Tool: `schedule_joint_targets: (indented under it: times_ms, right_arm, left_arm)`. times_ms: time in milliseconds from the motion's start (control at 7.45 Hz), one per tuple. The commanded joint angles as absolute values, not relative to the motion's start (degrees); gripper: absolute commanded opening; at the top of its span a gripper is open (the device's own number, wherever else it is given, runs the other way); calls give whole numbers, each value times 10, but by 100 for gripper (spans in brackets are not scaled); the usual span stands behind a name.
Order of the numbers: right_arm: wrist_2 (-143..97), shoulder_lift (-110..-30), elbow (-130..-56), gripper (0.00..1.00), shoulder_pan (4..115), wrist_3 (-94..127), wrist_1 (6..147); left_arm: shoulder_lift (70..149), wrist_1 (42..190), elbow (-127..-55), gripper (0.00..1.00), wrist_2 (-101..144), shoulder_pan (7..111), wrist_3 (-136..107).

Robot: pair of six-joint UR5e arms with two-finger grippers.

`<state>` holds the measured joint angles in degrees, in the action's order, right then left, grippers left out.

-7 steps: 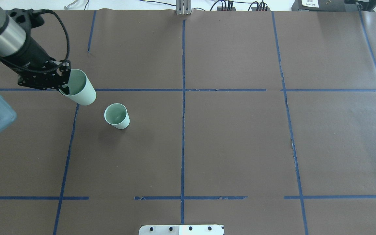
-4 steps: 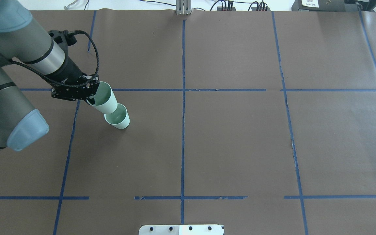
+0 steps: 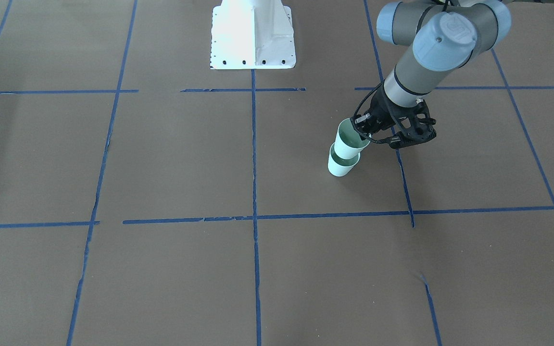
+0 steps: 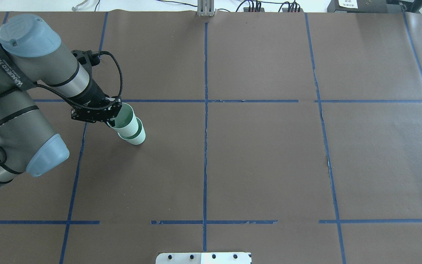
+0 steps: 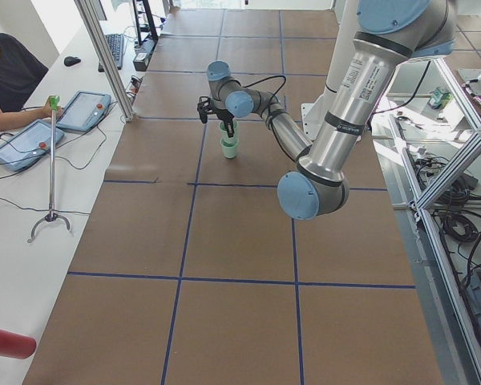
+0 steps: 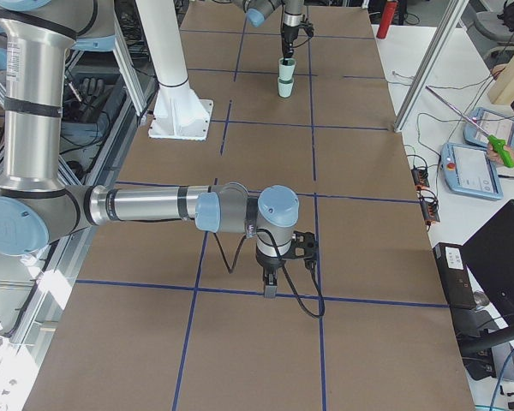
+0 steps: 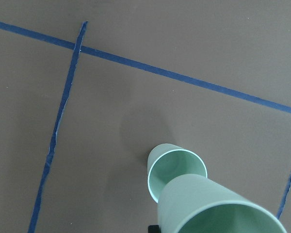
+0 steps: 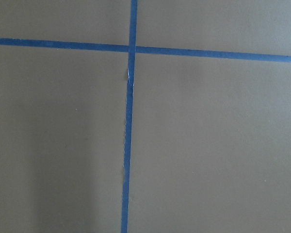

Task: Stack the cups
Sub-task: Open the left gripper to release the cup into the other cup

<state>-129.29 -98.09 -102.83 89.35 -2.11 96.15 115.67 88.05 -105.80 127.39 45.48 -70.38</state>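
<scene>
My left gripper should open now, because the held cup's base (image 3: 345, 153) is in the standing cup's opening in the front view.
Two pale mint-green cups. One cup (image 4: 136, 136) stands upright on the brown table left of centre. My left gripper (image 4: 111, 116) is shut on the rim of the other cup (image 4: 125, 119) and holds it tilted, its base just above the standing cup's mouth. The front view shows the held cup (image 3: 349, 139) above the standing cup (image 3: 340, 166). The left wrist view shows the held cup (image 7: 218, 208) covering part of the standing cup's opening (image 7: 177, 167). My right gripper (image 6: 270, 289) hangs over bare table far from the cups; I cannot tell whether it is open or shut.
Blue tape lines (image 4: 205, 110) divide the brown table cover into squares. The robot's white base plate (image 3: 253, 38) sits at the robot's edge of the table. Operators with tablets (image 5: 24, 140) sit at the far side.
My left gripper has carried its cup right and down, from beside the standing cup to over it. The held cup's base is now just above the standing cup's mouth.
</scene>
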Motion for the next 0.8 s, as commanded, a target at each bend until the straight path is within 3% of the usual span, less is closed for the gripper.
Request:
schedule_joint_targets:
  times_ms: [0, 402, 537, 671]
  right_arm:
    - [-1293, -981, -1028, 100, 894, -21, 962]
    - [-1293, -981, -1028, 100, 894, -21, 962]
    - [-1293, -981, -1028, 100, 894, -21, 962]
    - [-1293, -981, -1028, 100, 894, -21, 962]
  left_arm:
    - [1154, 893, -1051, 0, 1274, 454, -703]
    - [1158, 893, -1044, 0, 1274, 453, -704]
    - [1157, 896, -1044, 76, 1274, 453, -699]
    - [1151, 920, -1045, 100, 1272, 454, -699]
